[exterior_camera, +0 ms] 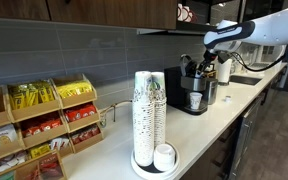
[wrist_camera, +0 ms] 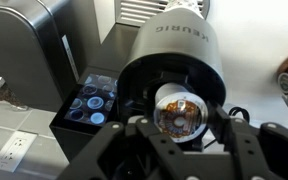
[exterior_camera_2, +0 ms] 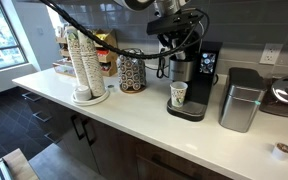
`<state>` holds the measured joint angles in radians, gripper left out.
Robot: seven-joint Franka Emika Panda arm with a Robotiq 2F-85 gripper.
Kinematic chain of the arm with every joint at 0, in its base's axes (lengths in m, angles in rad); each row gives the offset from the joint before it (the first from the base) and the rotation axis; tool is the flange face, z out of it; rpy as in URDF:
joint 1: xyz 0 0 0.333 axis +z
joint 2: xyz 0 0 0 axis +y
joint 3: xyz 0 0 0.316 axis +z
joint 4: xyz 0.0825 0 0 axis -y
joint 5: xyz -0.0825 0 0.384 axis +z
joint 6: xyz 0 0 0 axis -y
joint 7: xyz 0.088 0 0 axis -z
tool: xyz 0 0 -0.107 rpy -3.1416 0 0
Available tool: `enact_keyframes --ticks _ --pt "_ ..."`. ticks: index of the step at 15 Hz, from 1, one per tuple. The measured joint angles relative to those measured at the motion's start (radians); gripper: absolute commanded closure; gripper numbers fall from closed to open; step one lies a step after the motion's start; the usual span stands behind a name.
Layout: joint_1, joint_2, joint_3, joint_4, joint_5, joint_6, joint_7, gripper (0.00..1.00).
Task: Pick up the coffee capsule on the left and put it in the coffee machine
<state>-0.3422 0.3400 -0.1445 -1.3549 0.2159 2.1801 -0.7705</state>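
Note:
The coffee capsule (wrist_camera: 176, 110) hangs over the head's dark opening, lid outward, and would drop into the head if I opened now, so it is time for my gripper to release it.
The coffee machine (exterior_camera: 191, 88) is black and boxy and stands on the white counter; it shows in both exterior views (exterior_camera_2: 196, 75). In the wrist view its rounded silvery head (wrist_camera: 174, 40) fills the middle. My gripper (wrist_camera: 180, 125) hovers right over the machine's top, as both exterior views show (exterior_camera: 201, 71) (exterior_camera_2: 178, 45). It is shut on the coffee capsule (wrist_camera: 176, 110), whose orange-brown foil lid faces the camera, held between the two black fingers over the dark opening of the head.
A paper cup (exterior_camera_2: 178, 95) stands in the spout bay. A stack of paper cups (exterior_camera: 149, 108) and a snack rack (exterior_camera: 44, 120) stand further along the counter. A silver canister (exterior_camera_2: 242, 100) is beside the machine, and another capsule (exterior_camera_2: 280, 150) lies on the counter. A round rack of capsules (wrist_camera: 89, 103) is nearby.

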Motion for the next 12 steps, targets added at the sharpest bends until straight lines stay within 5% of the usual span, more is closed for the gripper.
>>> enact_keyframes --ticks 9,10,11,12 --pt "0.000 0.035 0.001 0.067 -0.025 -0.055 -0.026 0.70" --pt "0.001 0.039 0.001 0.073 -0.029 -0.059 -0.030 0.57" --pt "0.003 0.043 0.001 0.078 -0.034 -0.062 -0.036 0.25" --pt "0.004 0.046 0.001 0.083 -0.040 -0.063 -0.038 0.20"
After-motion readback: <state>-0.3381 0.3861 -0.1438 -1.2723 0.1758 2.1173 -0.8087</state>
